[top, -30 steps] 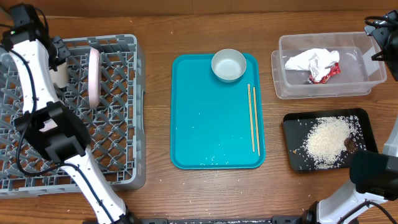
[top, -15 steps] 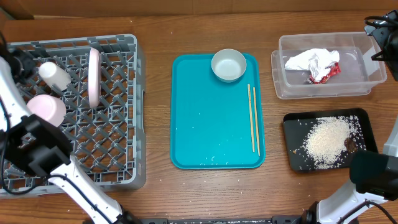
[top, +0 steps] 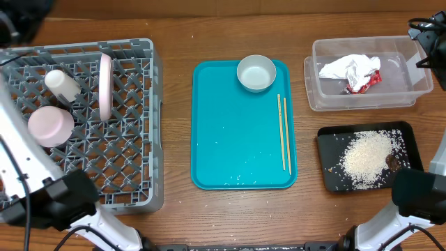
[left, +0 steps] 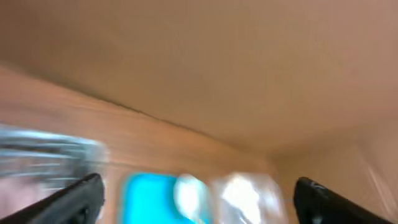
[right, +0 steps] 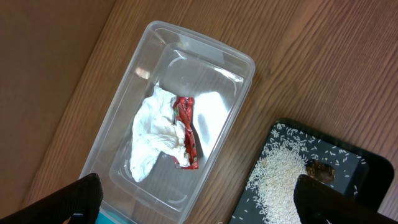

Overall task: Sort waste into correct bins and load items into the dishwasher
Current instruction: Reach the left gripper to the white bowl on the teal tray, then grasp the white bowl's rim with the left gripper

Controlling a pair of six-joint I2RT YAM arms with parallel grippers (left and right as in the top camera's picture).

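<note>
The left gripper next needs to pick up the bowl by its rim on the chopsticks' side [top: 270,84], to load the whitish bowl upturned into the dishwasher rack [top: 125,160].
The grey dishwasher rack [top: 125,160] at the left holds an upright pale plate [top: 104,87], a white cup [top: 61,85] and an upturned pinkish bowl [top: 50,125]. A second whitish bowl [top: 256,73] and the wooden chopsticks [top: 283,132] lie on the teal tray [top: 237,139]. White paper [right: 155,140] and a red wrapper [right: 185,130] lie in the clear tub [right: 205,40]. Rice [right: 280,180] and a brown scrap [right: 319,171] lie in the black tray [right: 373,162]. My left gripper [left: 199,202] is open and empty, in a blurred view. High over the tub, my right gripper [right: 199,202] hangs open and empty.
The clear tub [top: 362,40] stands at the back right, with the black tray [top: 331,139] in front of it. The left arm's white link [top: 14,146] runs along the rack's left edge. The right arm [top: 426,42] sits at the right edge, beside the tub.
The left arm has swung up and away from the rack, leaving the cup and the pinkish bowl in it, and its jaws have opened. The right arm has not moved.
</note>
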